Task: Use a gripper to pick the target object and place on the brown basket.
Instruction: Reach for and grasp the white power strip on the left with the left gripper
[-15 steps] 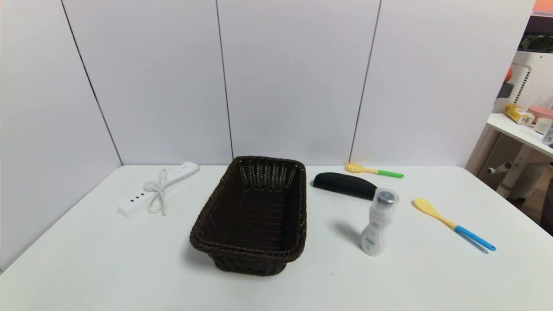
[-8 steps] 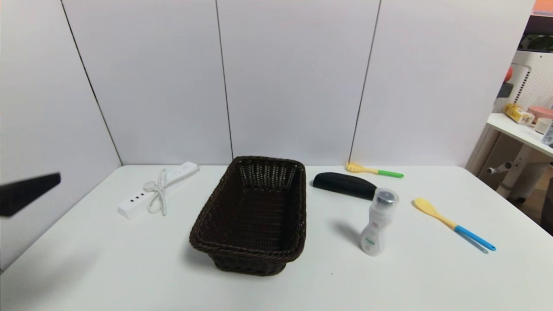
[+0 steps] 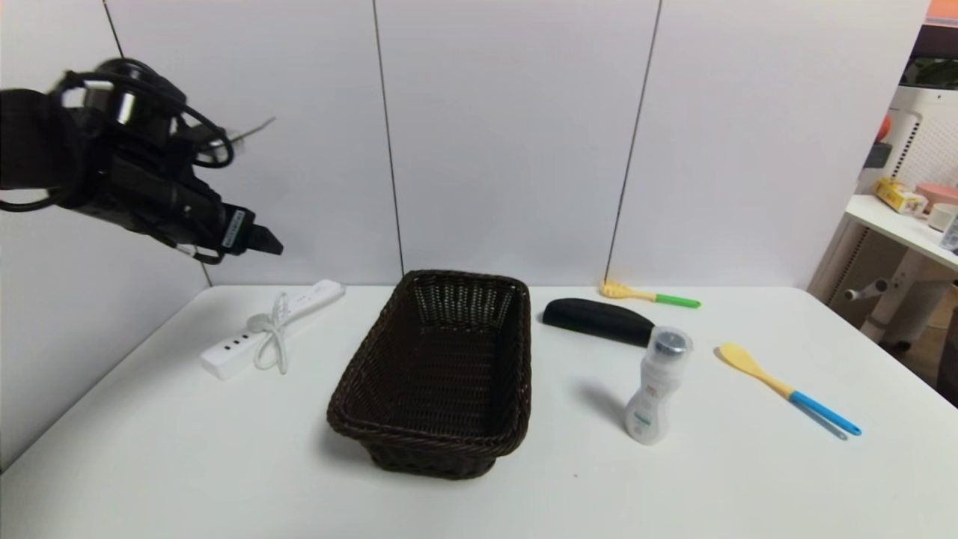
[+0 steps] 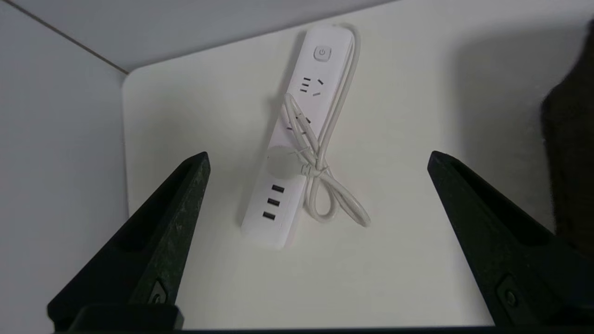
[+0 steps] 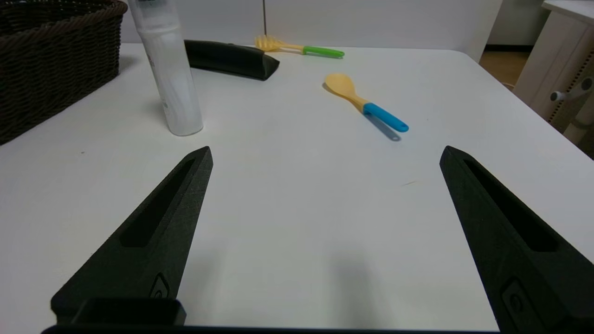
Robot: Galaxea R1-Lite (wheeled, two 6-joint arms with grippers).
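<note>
The left gripper picks up the white power strip across its middle [image 3: 279,320] next, since the power strip is long, its USB end [image 3: 232,352] far from its switch.
The white power strip [image 3: 271,327] lies flat at the table's back left, its bundled cord looped over its middle. It also shows in the left wrist view [image 4: 297,139]. The brown basket [image 3: 441,442] stands empty at the table's centre, to the right of the strip. My left gripper [image 3: 262,241] hangs high above the strip's middle. It is open and empty in the left wrist view [image 4: 318,160], with the strip seen far below between its fingers. My right gripper [image 5: 326,155] is open and empty, low over the bare near right of the table, outside the head view.
A small white bottle [image 3: 656,385] stands right of the basket. A black oblong case [image 3: 596,320] lies behind it. A yellow fork with a green handle [image 3: 648,296] lies at the back wall. A yellow spoon with a blue handle [image 3: 786,389] lies at the right.
My left arm has come in from the left edge and risen high above the power strip. Nothing on the table has moved.
</note>
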